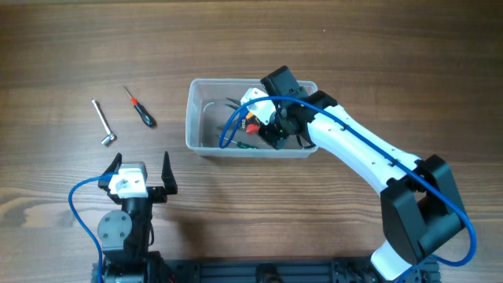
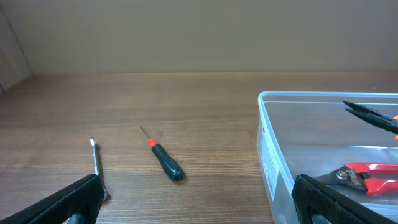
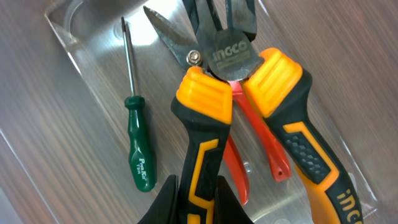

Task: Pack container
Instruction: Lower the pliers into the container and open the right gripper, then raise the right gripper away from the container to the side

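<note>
The red-handled snips lie directly below the pliers, and the pliers would end inside the container on those snips, so it is time for my right gripper to release the pliers.
The clear plastic container (image 1: 196, 118) sits mid-table; it also shows in the left wrist view (image 2: 273, 155) and the right wrist view (image 3: 68, 31). My right gripper (image 3: 196, 202) is inside it, shut on one handle of the orange-and-black pliers (image 3: 233, 81). Under the pliers lie red-handled snips (image 3: 273, 149), and a green screwdriver (image 3: 140, 143) lies beside them. My left gripper (image 1: 141, 177) is open and empty near the front left. A black-handled screwdriver (image 1: 143, 110) and a metal L-wrench (image 1: 102, 124) lie on the table left of the container.
The wooden table (image 1: 330, 212) runs in all directions. My right arm (image 1: 369, 157) reaches diagonally from the front right over the container's right end.
</note>
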Robot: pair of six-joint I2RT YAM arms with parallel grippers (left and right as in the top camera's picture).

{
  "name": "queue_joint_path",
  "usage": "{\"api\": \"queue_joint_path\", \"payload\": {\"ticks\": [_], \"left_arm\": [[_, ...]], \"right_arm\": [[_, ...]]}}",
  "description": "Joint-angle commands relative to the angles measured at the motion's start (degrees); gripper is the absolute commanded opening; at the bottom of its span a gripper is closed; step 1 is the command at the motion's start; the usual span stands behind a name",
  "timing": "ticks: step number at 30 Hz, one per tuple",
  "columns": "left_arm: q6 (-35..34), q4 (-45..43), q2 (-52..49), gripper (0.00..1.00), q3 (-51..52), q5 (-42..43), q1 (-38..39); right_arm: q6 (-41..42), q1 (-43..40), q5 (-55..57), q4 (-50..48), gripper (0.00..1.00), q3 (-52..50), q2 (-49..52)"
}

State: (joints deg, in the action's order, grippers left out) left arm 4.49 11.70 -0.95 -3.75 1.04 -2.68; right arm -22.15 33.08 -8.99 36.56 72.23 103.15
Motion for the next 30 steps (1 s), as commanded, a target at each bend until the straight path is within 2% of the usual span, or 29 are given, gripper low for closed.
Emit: {"api": "queue_joint_path", "payload": {"ticks": [1,3,4,6,8,18,22,27,30], "left_arm": [[1.29,-0.13,0.13,1.00,0.24,0.87,0.33],[1.29,-0.13,0.13,1.00,0.24,0.87,0.33],[1.29,-0.13,0.13,1.00,0.24,0.87,0.33],[1.29,-0.15,0.13,1.00,0.24,0.87,0.33],[1.29,-0.13,0.13,1.00,0.24,0.87,0.33],[1.29,-0.13,0.09,1.00,0.24,0.87,0.33],[1.29,-0.13,0.09,1.00,0.24,0.87,0.33],[1.29,-0.13,0.07,1.00,0.24,0.87,0.33],[1.29,-0.13,0.04,1.00,0.24,0.87,0.33]], "right_arm": [[1.73,-0.15,-1.16,-0.55,0.06,0.02,-1.27],[1.49,-0.15,-1.16,-0.55,0.11,0.02,-1.27],[1.36,-0.15,-1.18,-0.55,0.26,0.02,-1.27],[1.31,-0.15,-1.16,-0.52,0.43,0.02,-1.27],[1.29,-0.15,-1.16,-0.55,0.48,0.02,-1.27],[4.63,-0.15,-1.40,-0.66,0.49,2.58,-1.27],[10.36,-0.28,0.28,1.97,0.47,11.67,-2.01],[21.99,-3.15,16.94,8.90,0.48,26.99,-2.40],[24.70,-7.32,23.23,13.57,0.56,34.58,-2.40]]}}
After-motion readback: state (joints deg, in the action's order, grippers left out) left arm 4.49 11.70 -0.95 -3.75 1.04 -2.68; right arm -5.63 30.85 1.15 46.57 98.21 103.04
